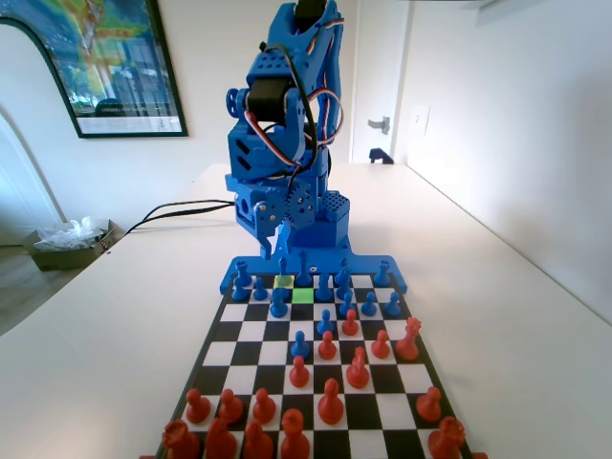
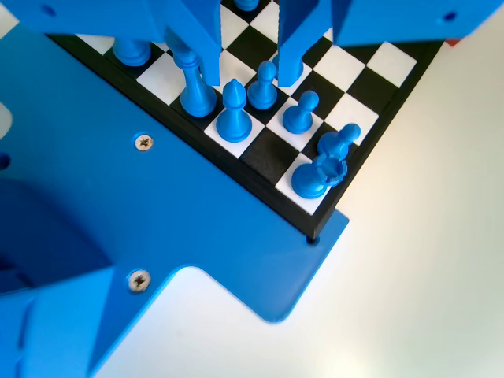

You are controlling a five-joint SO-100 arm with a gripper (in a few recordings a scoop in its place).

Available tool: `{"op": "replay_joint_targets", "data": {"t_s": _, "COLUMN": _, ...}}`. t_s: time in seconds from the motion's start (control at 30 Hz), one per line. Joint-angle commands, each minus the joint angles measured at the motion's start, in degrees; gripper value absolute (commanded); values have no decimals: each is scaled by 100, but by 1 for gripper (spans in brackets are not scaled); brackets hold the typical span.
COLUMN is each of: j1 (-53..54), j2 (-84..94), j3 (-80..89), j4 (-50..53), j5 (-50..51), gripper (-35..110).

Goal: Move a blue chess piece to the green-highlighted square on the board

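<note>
The gripper will next pick up the slender blue chess piece by its narrow tip (image 1: 283, 262), to move it onto the green-highlighted square (image 1: 302, 295).
The blue chess piece (image 2: 234, 116), slender with a narrow tip, stands in the board's back row next to a taller blue piece (image 2: 194, 85). In the fixed view the same piece (image 1: 284, 269) stands on the paler yellow-green square, right under my gripper (image 1: 282, 236). The green-highlighted square (image 1: 302, 295) lies one row nearer and one column to the right, with nothing on it. In the wrist view my gripper (image 2: 250, 75) hangs open above the board (image 2: 272, 157), and its jaws hold nothing. A blue pawn (image 2: 263, 83) shows in the gap below them.
Blue pawns (image 1: 278, 304) stand close around the green square. A corner piece (image 2: 316, 176) sits at the board's corner in the wrist view. Red pieces (image 1: 330, 402) fill the near half in the fixed view, with some (image 1: 350, 323) advanced to mid-board.
</note>
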Motion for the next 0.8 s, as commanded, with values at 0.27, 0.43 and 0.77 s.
{"op": "replay_joint_targets", "data": {"t_s": 0.27, "j1": 334, "j2": -396, "j3": 44, "j4": -527, "j5": -290, "gripper": 11}}
{"op": "replay_joint_targets", "data": {"t_s": 0.43, "j1": 316, "j2": -483, "j3": 53, "j4": -598, "j5": -272, "gripper": 10}}
{"op": "replay_joint_targets", "data": {"t_s": 0.77, "j1": 114, "j2": -483, "j3": 325, "j4": -905, "j5": -114, "gripper": 10}}
